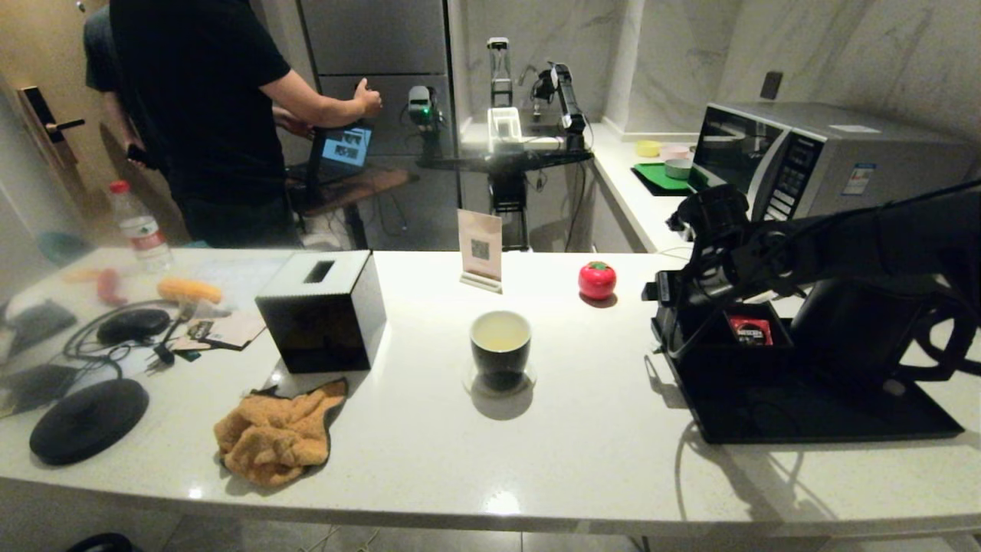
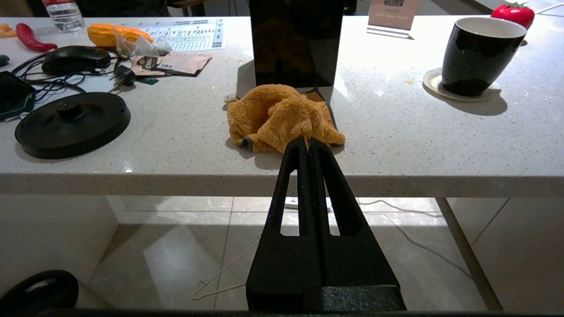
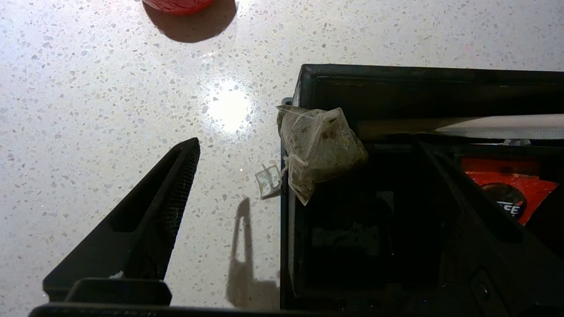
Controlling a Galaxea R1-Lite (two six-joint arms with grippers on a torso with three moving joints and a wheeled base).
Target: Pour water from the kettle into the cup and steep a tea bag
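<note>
My right gripper's fingers are down beside the mesh of the tea bag (image 3: 324, 145), one outside the box rim (image 3: 286, 237) and one inside, so I should close them on the bag.
The black cup (image 1: 500, 349) stands on a small coaster mid-counter, with pale water (image 1: 500, 331) inside. The matte black kettle (image 1: 851, 322) stands at the right on a black tray, partly hidden behind my right arm (image 1: 843, 238). In the right wrist view the tea bag (image 3: 324, 145) lies draped over the corner rim of the black compartment box (image 3: 396, 79), and its paper tag (image 3: 269, 180) rests on the counter. My right gripper (image 3: 307, 145) hovers open above that corner, the bag between its spread fingers and untouched. My left gripper (image 2: 308, 141) is parked shut in front of the counter's edge, above the level of its top.
A black tissue box (image 1: 322, 310) and an orange cloth (image 1: 276, 437) sit left of the cup. The kettle's base disc (image 1: 88, 418), a mouse and cables lie far left. A red tomato-shaped object (image 1: 597, 280), a sign card (image 1: 480, 249) and a red packet (image 1: 749, 330) are also here. A person stands behind the counter.
</note>
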